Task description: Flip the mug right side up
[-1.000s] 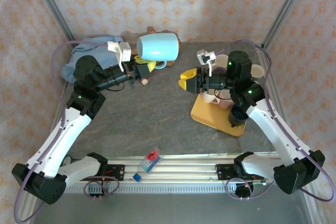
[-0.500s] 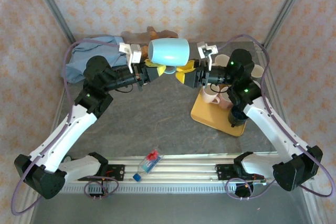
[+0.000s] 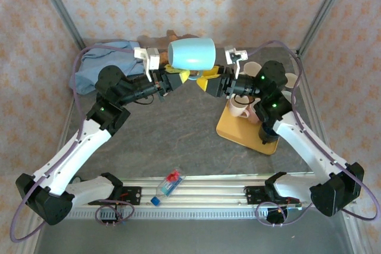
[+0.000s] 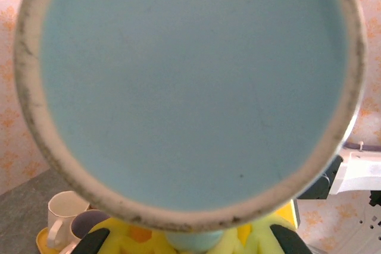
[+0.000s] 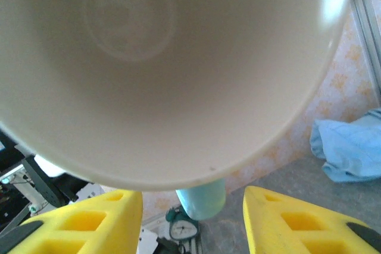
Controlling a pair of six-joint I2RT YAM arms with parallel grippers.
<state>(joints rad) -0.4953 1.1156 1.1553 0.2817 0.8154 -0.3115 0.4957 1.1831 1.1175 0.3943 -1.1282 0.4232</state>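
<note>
My right gripper will next grab the light blue mug's handle (image 3: 194, 77) (image 5: 203, 200) from the side of the mug's opening to set the mug upright. The mug's base stays free that way.
The light blue mug (image 3: 191, 53) hangs on its side above the back of the table, its mouth to the right. My left gripper (image 3: 177, 78) is shut on its handle from the left; in the left wrist view the mug's blue base (image 4: 190, 87) fills the picture, with the handle (image 4: 193, 241) pinched between the yellow pads. My right gripper (image 3: 208, 81) is open just right of the handle. In the right wrist view the cream inside of the mug (image 5: 161, 69) looms above, and the handle (image 5: 201, 200) sits between the two yellow fingers (image 5: 95, 221), touching neither.
A yellow tray (image 3: 233, 130) at the right carries a pink mug (image 3: 240, 110), a dark mug (image 3: 269, 132) and cream ones. A blue cloth (image 3: 98, 63) lies at the back left. A small bottle (image 3: 168, 184) lies by the front rail.
The left arm carried the mug to the right and a little higher. The right gripper moved left up to the mug's handle, and its jaws narrowed slightly.
</note>
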